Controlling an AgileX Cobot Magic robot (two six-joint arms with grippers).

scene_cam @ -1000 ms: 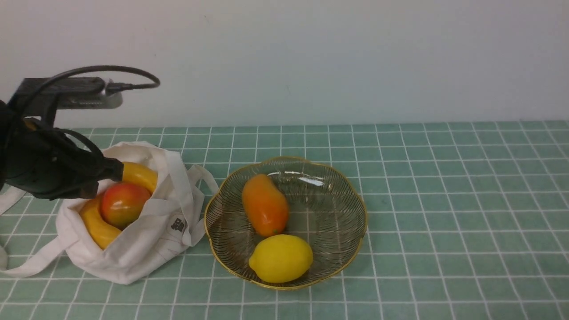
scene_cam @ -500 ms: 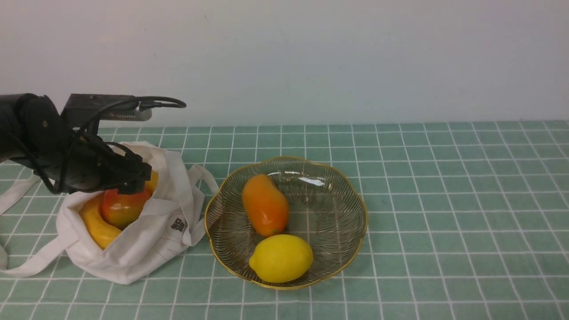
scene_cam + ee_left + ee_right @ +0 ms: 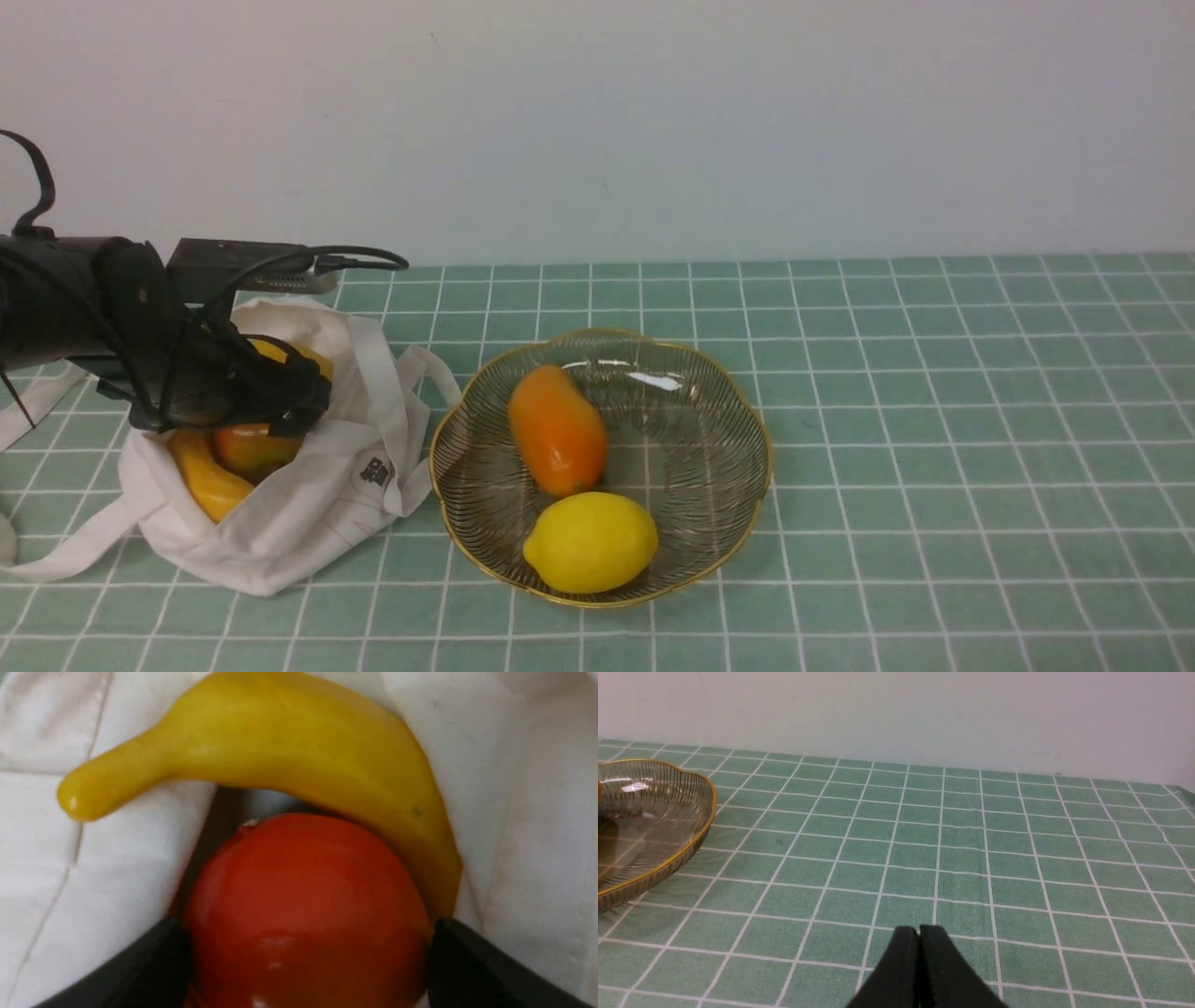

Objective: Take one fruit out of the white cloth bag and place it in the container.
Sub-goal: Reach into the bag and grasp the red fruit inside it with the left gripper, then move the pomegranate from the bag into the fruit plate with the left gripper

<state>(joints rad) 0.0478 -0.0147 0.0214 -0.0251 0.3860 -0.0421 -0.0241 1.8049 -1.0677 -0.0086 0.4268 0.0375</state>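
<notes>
My left gripper next grabs the red fruit by its sides clear of the banana's curve, as the banana (image 3: 201, 478) curls close against the red fruit.
The glossy red fruit (image 3: 245, 448) lies inside the white cloth bag (image 3: 308, 509) at the left of the table, with a yellow banana (image 3: 201, 478) curled round it. My left gripper (image 3: 289, 399) reaches down into the bag's mouth and stands open. In the left wrist view its black fingers (image 3: 154, 961) flank the fruit (image 3: 303, 896) on both sides, close against it. The container (image 3: 768, 467), a ribbed glass bowl with a gold rim, sits right of the bag. My right gripper (image 3: 919, 929) is shut and empty, low over the tiles.
A long orange fruit (image 3: 556, 429) and a yellow lemon (image 3: 590, 541) lie in the bowl. The banana (image 3: 303, 751) presses against the far side of the red fruit. Bag straps trail off to the left. The bowl's rim (image 3: 707, 812) shows at the edge of the right wrist view.
My left gripper has opened from shut, swung right and dropped into the bag's mouth over the red fruit. The fruit, bag and bowl have not moved.
</notes>
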